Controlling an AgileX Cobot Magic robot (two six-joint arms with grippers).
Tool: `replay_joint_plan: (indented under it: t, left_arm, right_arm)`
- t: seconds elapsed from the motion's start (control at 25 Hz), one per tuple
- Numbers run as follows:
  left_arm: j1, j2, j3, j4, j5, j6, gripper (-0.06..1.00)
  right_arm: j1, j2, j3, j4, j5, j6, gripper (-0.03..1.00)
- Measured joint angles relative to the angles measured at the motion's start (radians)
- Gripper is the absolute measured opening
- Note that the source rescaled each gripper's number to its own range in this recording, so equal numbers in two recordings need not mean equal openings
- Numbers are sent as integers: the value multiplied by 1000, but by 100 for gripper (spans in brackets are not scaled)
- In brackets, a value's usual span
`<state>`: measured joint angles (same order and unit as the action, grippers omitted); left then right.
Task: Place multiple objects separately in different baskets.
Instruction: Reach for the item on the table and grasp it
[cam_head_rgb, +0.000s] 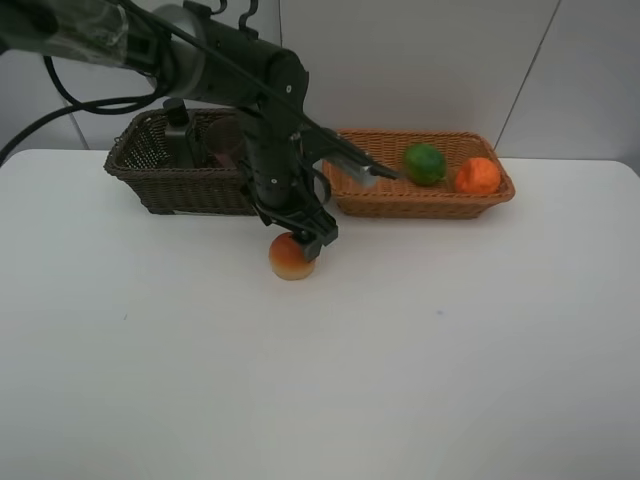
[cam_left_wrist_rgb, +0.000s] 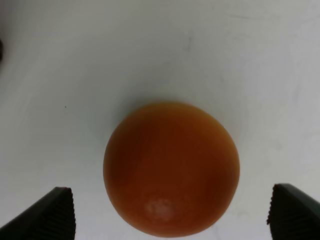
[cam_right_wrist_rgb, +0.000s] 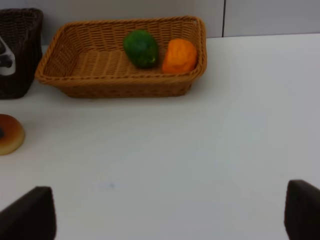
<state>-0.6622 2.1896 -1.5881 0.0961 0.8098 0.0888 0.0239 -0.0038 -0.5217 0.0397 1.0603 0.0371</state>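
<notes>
My left gripper needs to go lower before it closes on the bun, because its fingers stop above the bun's sides and would miss the bun if they closed now.
A round browned bun (cam_head_rgb: 291, 258) (cam_left_wrist_rgb: 171, 167) lies on the white table in front of the two baskets. My left gripper (cam_head_rgb: 303, 236) (cam_left_wrist_rgb: 172, 214) hangs open just above it, one fingertip on each side and neither touching. The light basket (cam_head_rgb: 360, 200) (cam_right_wrist_rgb: 125, 86) holds the green fruit (cam_head_rgb: 425, 163) (cam_right_wrist_rgb: 141, 48) and the orange (cam_head_rgb: 478, 176) (cam_right_wrist_rgb: 180, 56). In the dark basket (cam_head_rgb: 165, 185) stands a dark pump bottle (cam_head_rgb: 179, 132); a pinkish item (cam_head_rgb: 226, 140) beside it is mostly hidden by the arm. My right gripper (cam_right_wrist_rgb: 167, 215) is open over bare table.
The left arm (cam_head_rgb: 230, 70) reaches in from the upper left across the dark basket's right end. White table (cam_head_rgb: 400, 380) stretches from the baskets to the near edge. A pale wall rises behind the baskets.
</notes>
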Motion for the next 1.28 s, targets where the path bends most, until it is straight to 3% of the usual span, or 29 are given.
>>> replay_joint_plan:
  t: [1.28]
  left_arm:
    - [-16,93,0,22,-70,0,100]
  right_arm:
    - [0,0,0,0,0,0,100]
